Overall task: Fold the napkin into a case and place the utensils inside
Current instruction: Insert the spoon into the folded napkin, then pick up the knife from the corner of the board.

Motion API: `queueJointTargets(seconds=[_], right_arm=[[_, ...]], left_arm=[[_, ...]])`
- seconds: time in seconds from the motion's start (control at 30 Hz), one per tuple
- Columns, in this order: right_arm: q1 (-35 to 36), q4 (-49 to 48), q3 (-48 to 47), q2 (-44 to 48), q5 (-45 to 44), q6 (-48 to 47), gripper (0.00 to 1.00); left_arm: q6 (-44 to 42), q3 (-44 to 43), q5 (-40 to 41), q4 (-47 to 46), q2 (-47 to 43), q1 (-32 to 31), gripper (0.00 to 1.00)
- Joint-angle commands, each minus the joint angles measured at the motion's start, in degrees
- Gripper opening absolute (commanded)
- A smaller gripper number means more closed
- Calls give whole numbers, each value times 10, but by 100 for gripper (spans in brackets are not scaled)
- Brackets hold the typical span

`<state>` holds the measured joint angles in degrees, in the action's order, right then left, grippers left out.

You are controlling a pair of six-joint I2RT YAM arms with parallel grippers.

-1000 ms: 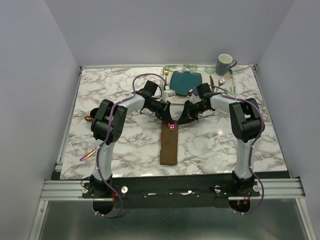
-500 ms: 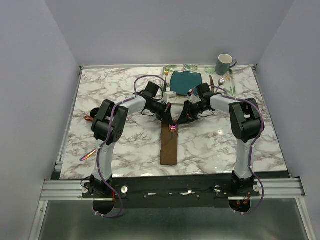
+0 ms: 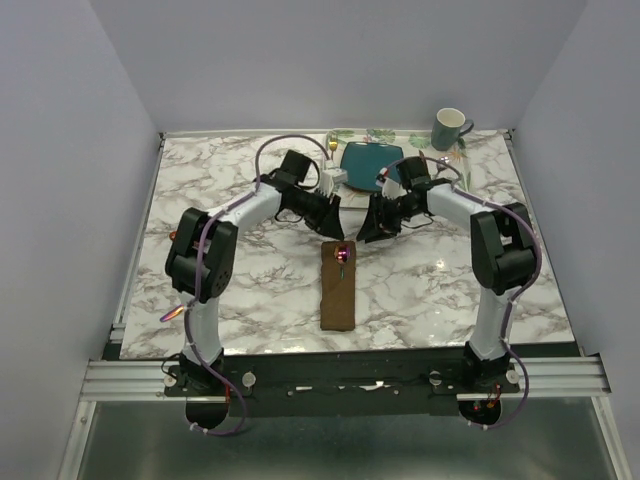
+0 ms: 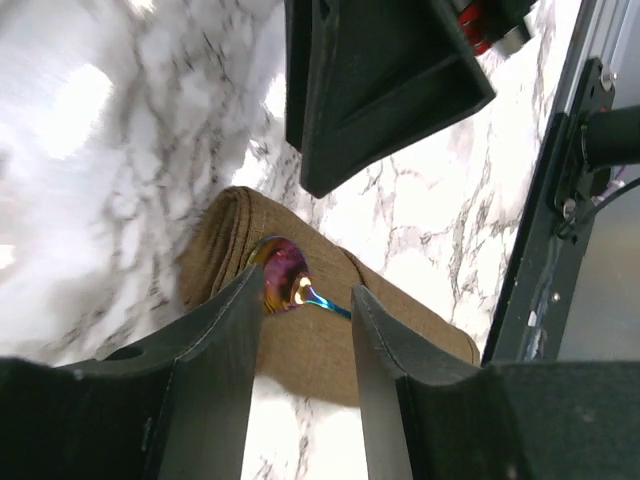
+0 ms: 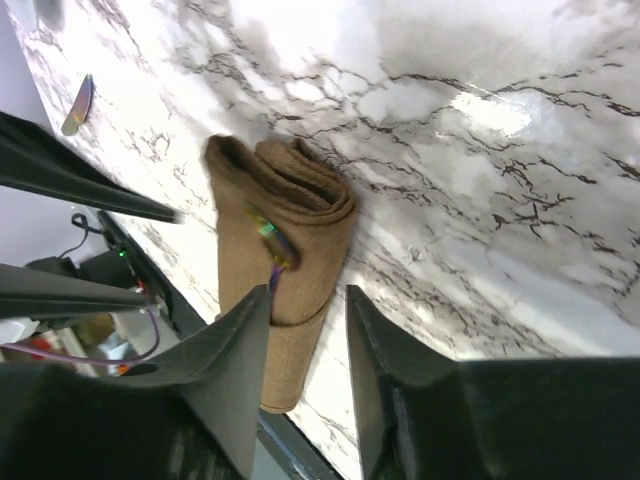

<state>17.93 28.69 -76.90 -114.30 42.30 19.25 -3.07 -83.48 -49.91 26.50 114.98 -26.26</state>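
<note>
My left gripper should take the other iridescent utensil by its handle [image 3: 173,313], so that the near end of the handle stays free to slide inside the napkin [image 3: 338,288].
The brown napkin [image 3: 338,288] lies folded into a long narrow strip on the marble table, its far end rolled over. An iridescent spoon [image 3: 343,252] pokes out of that far end, its purple-gold bowl [image 4: 283,278] resting on the cloth [image 4: 300,345]. My left gripper [image 3: 332,212] hovers just beyond the far end, open and empty, with the spoon bowl showing between its fingers [image 4: 215,340]. My right gripper [image 3: 368,222] is open too and holds nothing. In its view the napkin [image 5: 285,215] and the spoon [image 5: 272,240] lie below its open jaws. Another iridescent utensil [image 3: 172,312] lies near the table's left edge.
A teal plate [image 3: 370,165] sits behind the grippers on a leaf-printed placemat [image 3: 400,138]. A grey mug [image 3: 450,128] stands at the back right. A gold fork [image 3: 329,146] lies left of the plate. The metal rail [image 3: 340,375] runs along the near edge.
Both grippers have opened and drawn back and up from the napkin's far end. The spoon stays lying in the folded napkin.
</note>
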Motion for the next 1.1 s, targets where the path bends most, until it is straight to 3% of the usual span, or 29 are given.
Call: queueJointTargets(seconds=[0.0, 0.1, 0.2, 0.27, 0.37, 0.5, 0.7, 1.07], right_arm=[[-6, 44, -22, 48, -51, -68, 50], [-10, 56, -29, 77, -60, -101, 59], [-10, 69, -37, 110, -57, -133, 73], [-10, 73, -35, 127, -54, -147, 84], [-10, 79, -26, 154, -44, -159, 90], [-9, 85, -10, 174, -38, -184, 91], [-9, 93, 7, 184, -46, -188, 91], [-9, 93, 25, 190, -43, -183, 91]], left_arm=[[-63, 5, 40, 48, -120, 36, 52], [-126, 2, 60, 165, -170, 91, 52], [-209, 23, 111, 278, -219, 190, 50], [-268, 61, 160, 294, -261, 278, 51], [-393, 140, 276, 301, -347, 333, 54], [-464, 261, 364, 304, -431, 384, 55], [-507, 354, 408, 307, -453, 422, 57], [-536, 360, 432, 276, -355, 422, 61]])
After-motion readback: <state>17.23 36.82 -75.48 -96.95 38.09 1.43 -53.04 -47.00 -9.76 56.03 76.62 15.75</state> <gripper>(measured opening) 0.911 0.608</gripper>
